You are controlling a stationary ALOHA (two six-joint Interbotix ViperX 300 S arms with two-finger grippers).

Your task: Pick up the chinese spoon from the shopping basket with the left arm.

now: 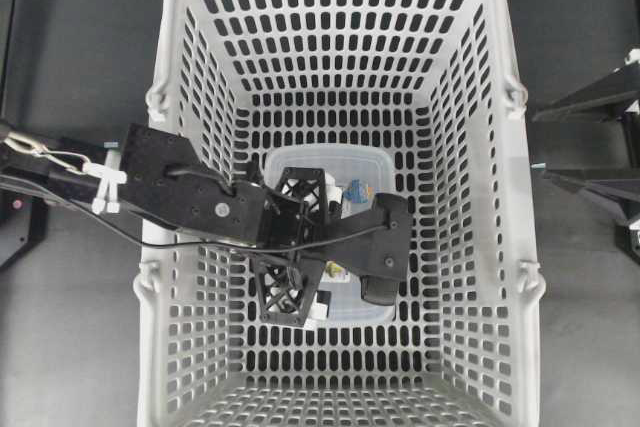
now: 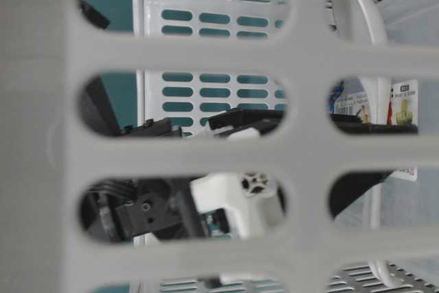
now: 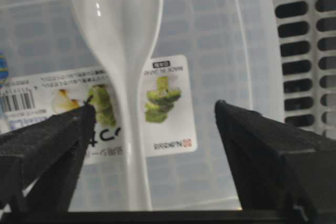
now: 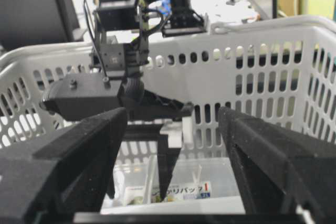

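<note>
The spoon's handle (image 3: 132,135) is between my left gripper's fingers, so it is now time to close on the handle.
The chinese spoon (image 3: 118,19) is glossy white and lies on top of a clear labelled container (image 3: 226,35) on the floor of the grey shopping basket (image 1: 500,67). In the left wrist view its bowl points away and its handle runs back between my fingers, nearer the left finger (image 3: 47,150). My left gripper (image 3: 155,106) is open and hangs just above the spoon without touching it. In the overhead view the left gripper (image 1: 322,247) reaches down into the basket's middle and hides the spoon. My right gripper (image 1: 540,144) is open and empty outside the basket's right wall.
The container (image 1: 350,172) fills the middle of the basket floor under my left gripper. Slotted basket walls (image 2: 41,156) rise on all sides. A handle hinge (image 1: 516,97) sticks out on the right rim. In the right wrist view the basket's near rim (image 4: 294,24) lies ahead of the open right gripper (image 4: 173,113).
</note>
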